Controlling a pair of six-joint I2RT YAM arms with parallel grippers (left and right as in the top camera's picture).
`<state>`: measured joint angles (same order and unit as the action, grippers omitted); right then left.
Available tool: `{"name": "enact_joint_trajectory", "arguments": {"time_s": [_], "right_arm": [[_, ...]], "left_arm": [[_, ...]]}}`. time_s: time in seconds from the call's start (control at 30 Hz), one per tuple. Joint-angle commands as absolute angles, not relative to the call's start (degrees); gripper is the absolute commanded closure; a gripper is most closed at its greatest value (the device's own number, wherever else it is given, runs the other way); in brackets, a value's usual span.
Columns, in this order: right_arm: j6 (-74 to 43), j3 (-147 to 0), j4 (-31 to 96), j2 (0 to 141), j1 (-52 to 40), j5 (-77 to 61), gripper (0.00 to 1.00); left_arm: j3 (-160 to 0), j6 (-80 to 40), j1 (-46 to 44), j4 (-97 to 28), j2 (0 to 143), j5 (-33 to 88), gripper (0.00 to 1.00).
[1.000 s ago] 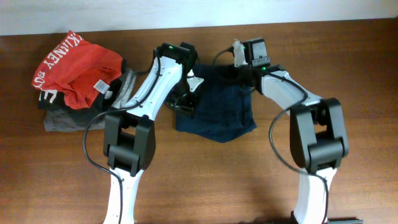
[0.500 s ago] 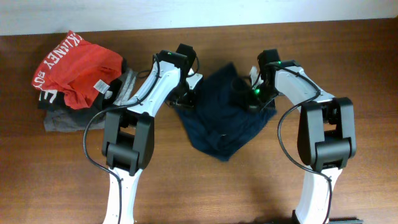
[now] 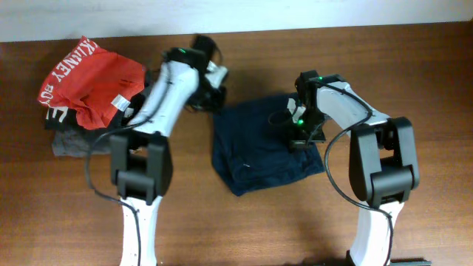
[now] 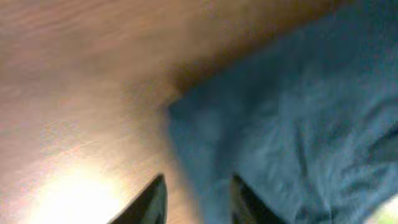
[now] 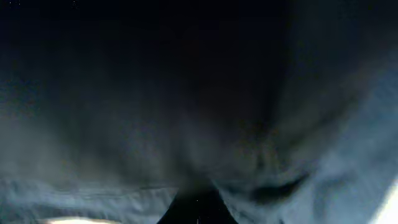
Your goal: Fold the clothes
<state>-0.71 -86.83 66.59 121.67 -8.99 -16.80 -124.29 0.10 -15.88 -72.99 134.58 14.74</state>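
Observation:
My left gripper grabs the dark navy garment (image 3: 251, 155) by the middle of its side facing the pile next, to lay the folded cloth over the pile.
The dark navy garment (image 3: 251, 155) lies in a rough folded shape on the wooden table (image 3: 429, 81), between the two arms. My left gripper (image 3: 216, 92) is open and empty, just off the garment's far left corner. In the left wrist view its fingertips (image 4: 198, 199) straddle the garment's edge (image 4: 298, 124) from above, without holding it. My right gripper (image 3: 299, 133) is down on the garment's right part. In the right wrist view its fingers (image 5: 196, 202) look closed together, with dark cloth (image 5: 186, 93) bunched around them and filling the view.
A red garment with white lettering (image 3: 92, 81) lies on a pile at the far left, over a grey folded garment (image 3: 74, 144). The table's back edge meets a white wall (image 3: 332, 11).
The left gripper has let go of the garment and moved up and left. The right gripper has brought its side of the cloth down and inward. The garment now lies flatter and more compact.

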Motion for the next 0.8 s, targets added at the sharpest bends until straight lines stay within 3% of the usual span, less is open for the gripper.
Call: {"name": "enact_joint_trajectory", "arguments": {"time_s": [0.0, 0.1, 0.3, 0.5, 0.77], "right_arm": [[4.3, -86.2, 67.3, 114.7, -8.3, -15.5, 0.95], [4.5, -86.2, 64.9, 111.5, -8.8, -18.3, 0.95], [1.4, -86.0, 57.1, 112.1, -9.0, -18.8, 0.88], [-2.6, -86.0, 53.0, 118.4, -8.9, -18.7, 0.96], [-6.5, -86.0, 53.1, 122.3, -9.0, -18.8, 0.96]], "left_arm": [[-130.9, 2.3, -10.7, -79.5, 133.1, 20.8, 0.47], [-131.0, 2.2, -8.1, -84.3, 133.2, 23.5, 0.39], [-122.9, 2.3, -7.1, -88.3, 133.7, 35.0, 0.39], [-109.4, 2.2, -9.3, -85.0, 133.7, 42.2, 0.39], [-96.4, -4.8, -11.7, -73.8, 133.7, 44.9, 0.36]]}}
